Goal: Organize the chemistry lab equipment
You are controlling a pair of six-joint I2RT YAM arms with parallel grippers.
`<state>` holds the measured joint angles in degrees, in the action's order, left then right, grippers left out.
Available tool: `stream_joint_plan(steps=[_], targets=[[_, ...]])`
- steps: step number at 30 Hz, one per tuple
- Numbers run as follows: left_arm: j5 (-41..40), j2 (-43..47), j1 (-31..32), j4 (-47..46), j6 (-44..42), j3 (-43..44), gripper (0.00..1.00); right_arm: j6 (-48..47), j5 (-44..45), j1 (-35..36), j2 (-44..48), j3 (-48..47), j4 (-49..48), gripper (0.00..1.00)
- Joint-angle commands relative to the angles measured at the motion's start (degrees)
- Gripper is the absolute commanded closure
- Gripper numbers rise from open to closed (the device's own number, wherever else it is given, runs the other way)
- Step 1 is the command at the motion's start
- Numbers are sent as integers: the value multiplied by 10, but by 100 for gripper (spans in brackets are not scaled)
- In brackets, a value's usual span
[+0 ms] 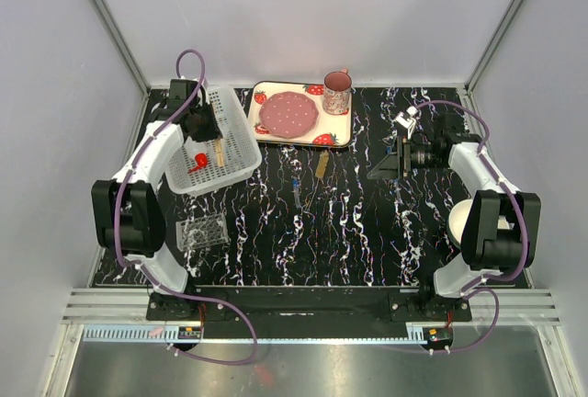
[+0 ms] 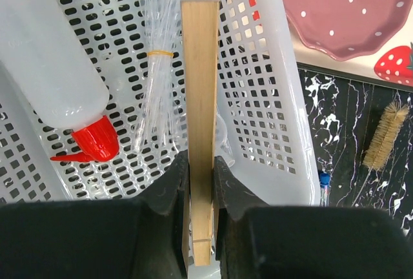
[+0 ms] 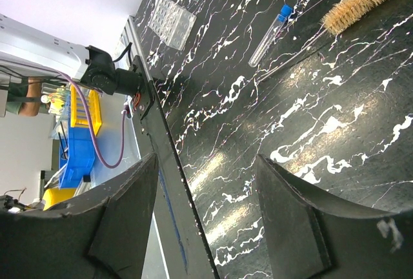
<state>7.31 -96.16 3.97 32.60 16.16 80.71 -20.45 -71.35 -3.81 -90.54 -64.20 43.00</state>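
The left gripper can open and release now: the tan wooden stick (image 2: 200,79) is above the bottom of the basket and within the basket's sides.
My left gripper (image 2: 200,166) is shut on a tan wooden stick (image 2: 200,79), which it holds at a low slant over the white perforated basket (image 1: 241,130). In that basket lie a white red-capped bottle (image 2: 58,72) and a banded bundle of clear tubes (image 2: 153,85). A blue-tipped tube (image 1: 296,187) lies on the black table, and it also shows in the right wrist view as the blue-tipped tube (image 3: 271,30). The clear grid rack (image 1: 202,230) stands at the near left. My right gripper (image 3: 205,159) hovers open over the table's right side with nothing between its fingers.
A bristle brush (image 1: 322,165) lies near the tube. The strawberry tray (image 1: 342,132) with a pink plate (image 1: 288,114) and a mug (image 1: 337,92) sits at the back. A cream bowl (image 1: 459,218) is partly hidden by the right arm.
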Motion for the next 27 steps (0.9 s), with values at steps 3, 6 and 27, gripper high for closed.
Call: stream_joint_plan(steps=[3, 6, 27], targets=[[-11, -16, -10, -1, -17, 40, 86, -21, 1, 1, -3, -27, 12, 33], [-16, -23, -14, 8, -20, 52, 78, -23, 1, 1, -2, -28, 15, 33], [-98, 190, -27, -46, -29, -59, 1, -47, 17, 1, 6, -35, 33, 32]])
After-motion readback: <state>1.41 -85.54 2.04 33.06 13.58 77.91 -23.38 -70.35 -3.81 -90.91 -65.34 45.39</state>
